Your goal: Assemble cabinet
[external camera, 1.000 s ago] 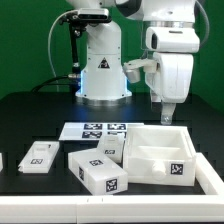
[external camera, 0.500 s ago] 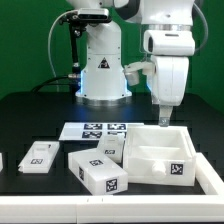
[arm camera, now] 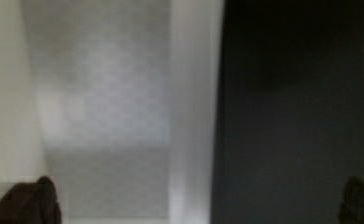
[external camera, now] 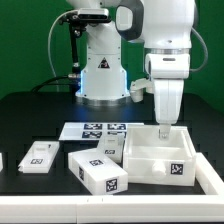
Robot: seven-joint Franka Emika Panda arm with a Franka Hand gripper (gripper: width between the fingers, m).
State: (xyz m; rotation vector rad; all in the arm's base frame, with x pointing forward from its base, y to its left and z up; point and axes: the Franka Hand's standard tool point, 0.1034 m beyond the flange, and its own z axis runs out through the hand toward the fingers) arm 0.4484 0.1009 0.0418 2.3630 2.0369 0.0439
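Note:
I should close my gripper now, because my open fingers are on both sides of the cabinet's thin white far side. That would catch the cabinet (external camera: 150,158).
The cabinet (external camera: 150,158) is a large white open box with a tag on its front wall, standing at the exterior view's right. My gripper (external camera: 165,131) hangs straight down over its far wall, fingertips at the level of the rim. In the wrist view the cabinet's thin white wall (arm camera: 193,110) runs between my two dark fingertips (arm camera: 28,200), with the box's pale inside on one side and the black table on the other. My gripper (arm camera: 197,203) is open, and nothing is gripped.
The marker board (external camera: 98,129) lies at the back, to the left of the cabinet. A tagged white block (external camera: 100,171) lies at the front, a smaller one (external camera: 112,150) beside the cabinet and a flat tagged piece (external camera: 40,156) further left. The arm's base (external camera: 103,78) stands at the back.
My gripper has come down from above the cabinet to its far wall's rim, still open. The parts on the table have not moved.

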